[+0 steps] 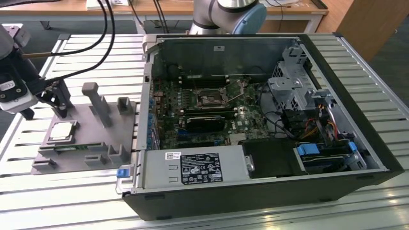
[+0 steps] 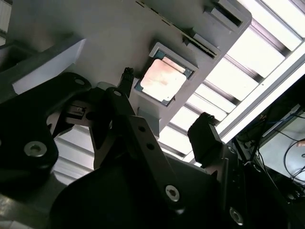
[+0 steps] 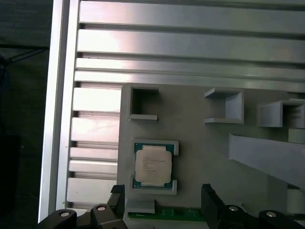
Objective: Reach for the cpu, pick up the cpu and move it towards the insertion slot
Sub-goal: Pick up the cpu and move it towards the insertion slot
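Note:
Next, my gripper grabs the cpu by its open side edges between the tabs, since pale holder tabs hug two ends of the cpu (image 1: 62,131).
The cpu (image 1: 62,131) lies flat in a recess of the grey fixture plate (image 1: 83,122), at the exterior view's left, its silver top facing up. In both wrist views the cpu (image 3: 152,164) (image 2: 162,81) sits framed by pale corner tabs. My gripper (image 1: 45,112) hovers just above and behind it, open, with nothing between its black fingers (image 3: 208,193). The gripper (image 3: 162,191) (image 2: 165,98) is close to the chip but apart from it. The insertion slot (image 1: 210,99), a silver-framed square socket, sits on the motherboard inside the open computer case.
A green memory stick (image 3: 167,213) lies in the plate beside the cpu. Grey upright holders (image 1: 99,103) rise from the plate. The case wall (image 1: 148,96) stands between plate and motherboard. A black heatsink block (image 1: 204,122), a drive cage (image 1: 294,91) and cables fill the case. The slatted aluminium table (image 1: 76,201) lies all around.

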You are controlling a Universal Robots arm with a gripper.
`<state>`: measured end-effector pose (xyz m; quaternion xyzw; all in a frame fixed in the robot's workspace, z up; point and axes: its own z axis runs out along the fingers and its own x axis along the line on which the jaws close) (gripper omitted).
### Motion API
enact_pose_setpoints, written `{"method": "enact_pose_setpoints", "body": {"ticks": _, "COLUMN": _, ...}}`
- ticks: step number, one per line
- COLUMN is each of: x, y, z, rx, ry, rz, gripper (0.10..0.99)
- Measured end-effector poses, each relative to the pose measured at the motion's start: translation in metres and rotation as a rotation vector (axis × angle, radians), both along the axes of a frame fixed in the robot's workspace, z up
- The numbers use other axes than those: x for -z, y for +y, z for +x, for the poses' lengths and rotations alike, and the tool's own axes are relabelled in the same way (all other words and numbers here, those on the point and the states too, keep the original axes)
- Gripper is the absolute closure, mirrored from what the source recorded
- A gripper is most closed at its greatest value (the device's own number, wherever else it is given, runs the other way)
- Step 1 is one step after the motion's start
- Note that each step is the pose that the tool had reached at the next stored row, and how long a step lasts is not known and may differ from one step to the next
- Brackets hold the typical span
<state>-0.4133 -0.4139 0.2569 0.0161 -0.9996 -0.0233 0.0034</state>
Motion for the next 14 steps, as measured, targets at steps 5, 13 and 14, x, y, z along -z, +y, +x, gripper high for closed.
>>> {"method": "enact_pose_setpoints", "body": {"ticks": 5, "x": 0.0091, "y": 0.0000, "z": -0.0015, "rx": 0.000, "ry": 0.0000, "rz": 0.000, "gripper": 0.353}}
{"method": "enact_pose_setpoints", "body": {"ticks": 13, "x": 0.0236, "y": 0.0012, "z": -0.0058, "rx": 0.000, "ry": -0.0001, "rz": 0.001, "gripper": 0.353}}
{"method": "enact_pose_setpoints", "body": {"ticks": 14, "x": 0.0254, "y": 0.0015, "z": -0.0059, "rx": 0.001, "ry": -0.0002, "rz": 0.001, "gripper": 0.353}}
